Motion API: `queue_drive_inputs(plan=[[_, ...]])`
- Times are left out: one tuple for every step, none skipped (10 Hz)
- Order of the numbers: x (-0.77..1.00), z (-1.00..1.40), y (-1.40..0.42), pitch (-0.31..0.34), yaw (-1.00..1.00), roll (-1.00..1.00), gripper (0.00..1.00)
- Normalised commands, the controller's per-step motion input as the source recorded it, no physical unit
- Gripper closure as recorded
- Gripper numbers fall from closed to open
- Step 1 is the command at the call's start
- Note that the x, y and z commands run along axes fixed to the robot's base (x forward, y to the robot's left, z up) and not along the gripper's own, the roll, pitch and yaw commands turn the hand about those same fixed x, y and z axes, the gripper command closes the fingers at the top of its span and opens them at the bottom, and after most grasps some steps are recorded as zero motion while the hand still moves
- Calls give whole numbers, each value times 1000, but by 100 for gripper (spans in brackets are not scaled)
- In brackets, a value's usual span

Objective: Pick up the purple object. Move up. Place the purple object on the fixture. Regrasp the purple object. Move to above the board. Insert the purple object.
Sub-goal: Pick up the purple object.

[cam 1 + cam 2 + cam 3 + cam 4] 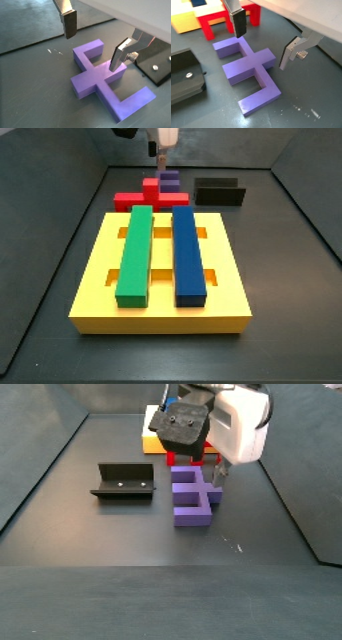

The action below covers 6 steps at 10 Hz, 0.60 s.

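My gripper grabs the purple object by its flat centre bar (pixel 100 75) next, to set the purple object on the fixture.
The purple object (pixel 100 82) (pixel 246 70) lies flat on the dark floor, its legs and post spread sideways. In a side view it sits between the fixture and the right wall (pixel 195 496); in a side view it shows small, behind the red block (pixel 170 178). My gripper (pixel 93 46) (pixel 263 44) hangs open just above its crossbar. One finger (pixel 69 22) is clear to one side. Another finger (pixel 120 56) is close over the centre post. Nothing is held between the pads. The fixture (pixel 123 481) (pixel 186 75) stands beside it. The board (pixel 94 288) is yellow.
A green bar (pixel 136 253) and a blue bar (pixel 187 253) lie in the board's slots. A red block (pixel 144 199) (pixel 228 22) lies between the board and the purple object. Dark walls (pixel 54 464) close in the floor on each side.
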Motion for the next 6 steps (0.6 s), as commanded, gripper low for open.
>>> queue_drive_inputs(plan=[[-94, -246, 0, -51, -129, 29, 0], [0, 0, 0, -7, 0, -31, 0], [0, -120, 34, 0, -234, 0, 0], [0, -183, -154, 50, -363, 0, 0], [0, -186, -177, 111, -631, 0, 0], [0, -211, -174, 84, -631, -4, 0]])
